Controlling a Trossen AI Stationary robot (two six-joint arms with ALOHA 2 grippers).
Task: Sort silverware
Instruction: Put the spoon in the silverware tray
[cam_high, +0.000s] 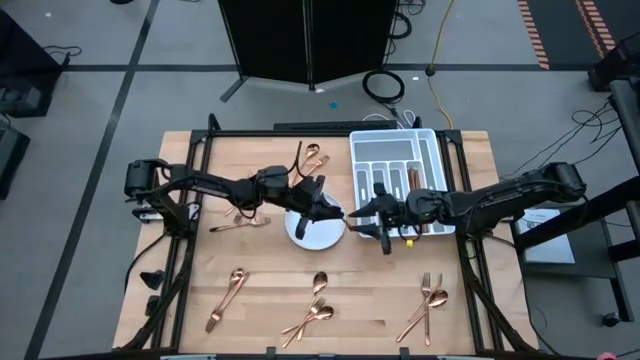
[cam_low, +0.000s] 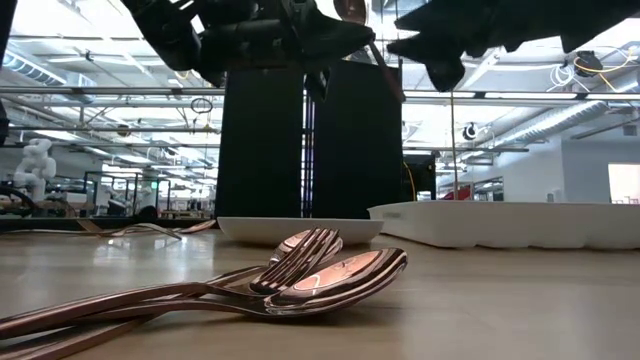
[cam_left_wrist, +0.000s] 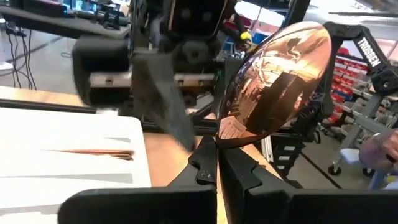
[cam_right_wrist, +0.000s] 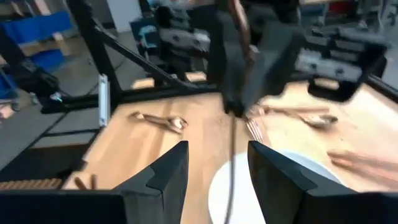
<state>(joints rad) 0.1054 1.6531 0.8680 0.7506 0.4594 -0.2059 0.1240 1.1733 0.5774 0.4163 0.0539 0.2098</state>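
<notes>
The copper spoon has to go into the white divided tray, so the robot's right gripper will take it by its thin handle next.
My left gripper hangs above the round white plate, shut on a copper spoon whose bowl stands up above the fingers. My right gripper faces it from the tray's side and is open. In the right wrist view its fingers stand on either side of the spoon's thin handle without visibly touching it. The rest of the silverware lies on the table in groups: one at the far side, one left of the plate, and three along the near edge. My left gripper pinches the spoon between its two fingers at the neck just below the bowl. The spoon is lifted clear and roughly upright, bowl above the fingers and handle hanging below them over the plate.
The white divided tray sits at the table's far right and holds a few copper pieces. In the low view a fork and spoons lie close in the foreground, with the plate and tray behind. Bare wood lies between the groups.
</notes>
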